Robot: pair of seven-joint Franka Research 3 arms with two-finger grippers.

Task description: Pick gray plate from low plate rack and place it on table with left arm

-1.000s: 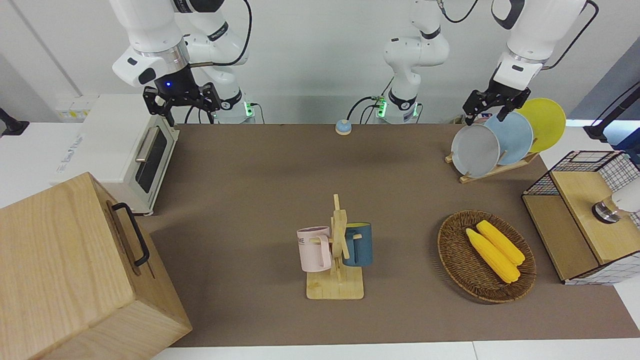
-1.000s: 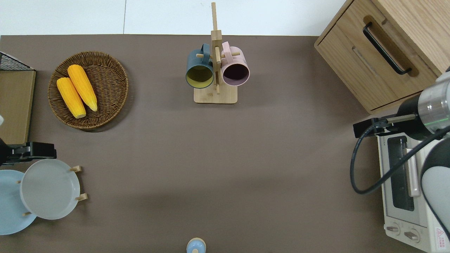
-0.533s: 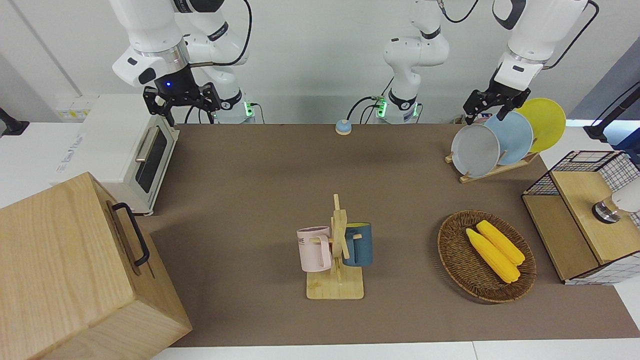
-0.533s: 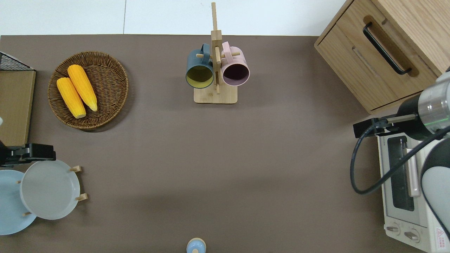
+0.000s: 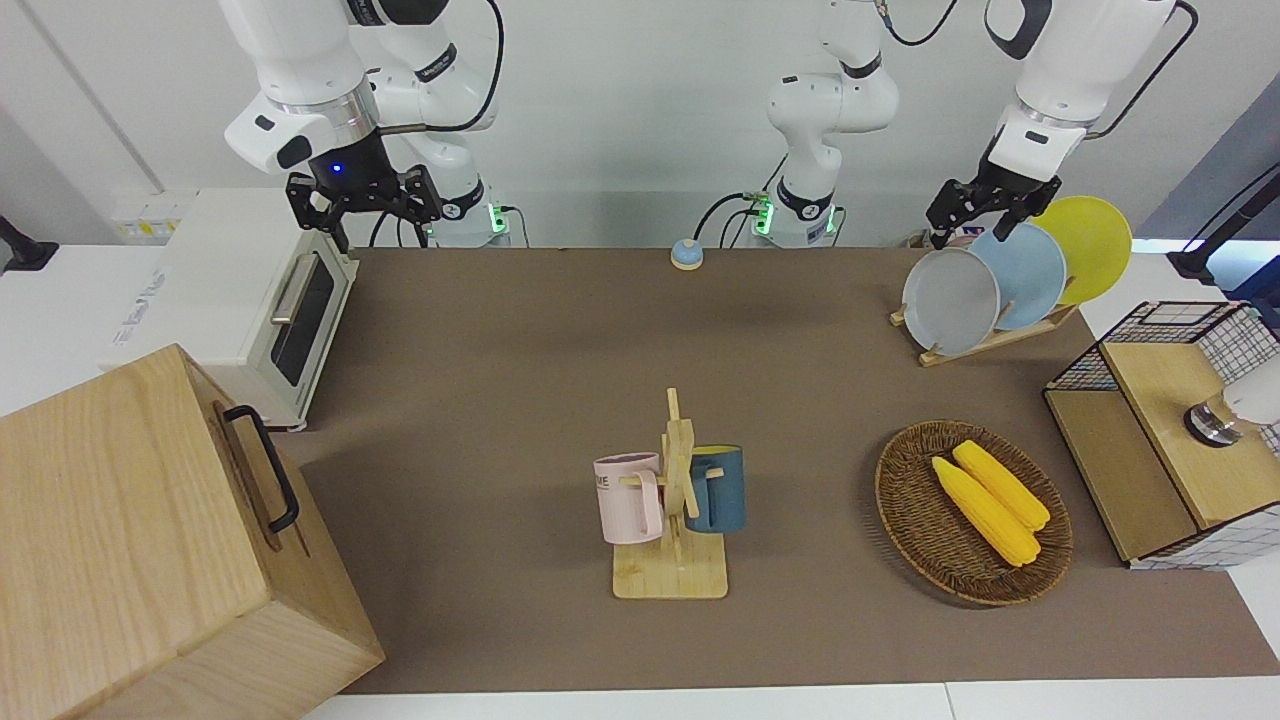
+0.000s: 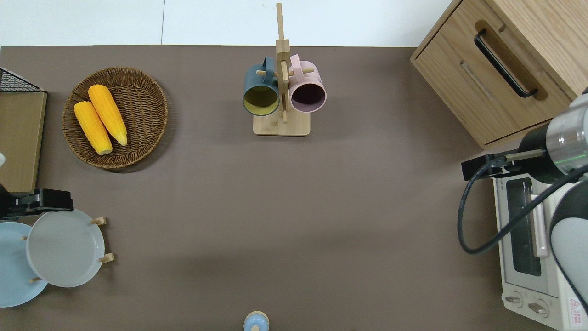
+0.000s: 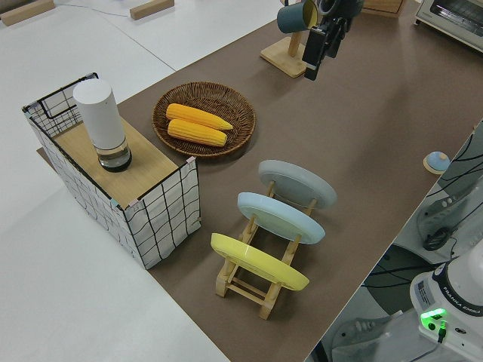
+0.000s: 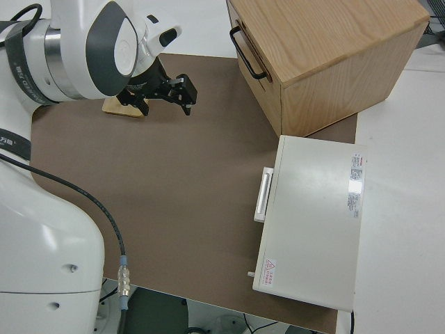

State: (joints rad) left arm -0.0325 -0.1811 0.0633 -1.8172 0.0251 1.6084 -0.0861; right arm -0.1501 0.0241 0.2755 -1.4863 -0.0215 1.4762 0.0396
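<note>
Next, my left gripper reaches the gray plate and grips its rim, free of the rack, to set the plate on the tabletop.
The gray plate leans in the slot of the low plate rack that is farthest from the robots, at the left arm's end of the table. My left gripper hangs open and empty above the plate's upper rim, not touching it. The right gripper is open and parked.
A light-blue plate and a yellow plate fill the rack's other slots. A wicker basket with corn and a wire crate lie farther out. A mug stand, toaster oven and wooden cabinet occupy the rest.
The left gripper has crept slightly toward the gray plate's rim. Nothing else has moved.
</note>
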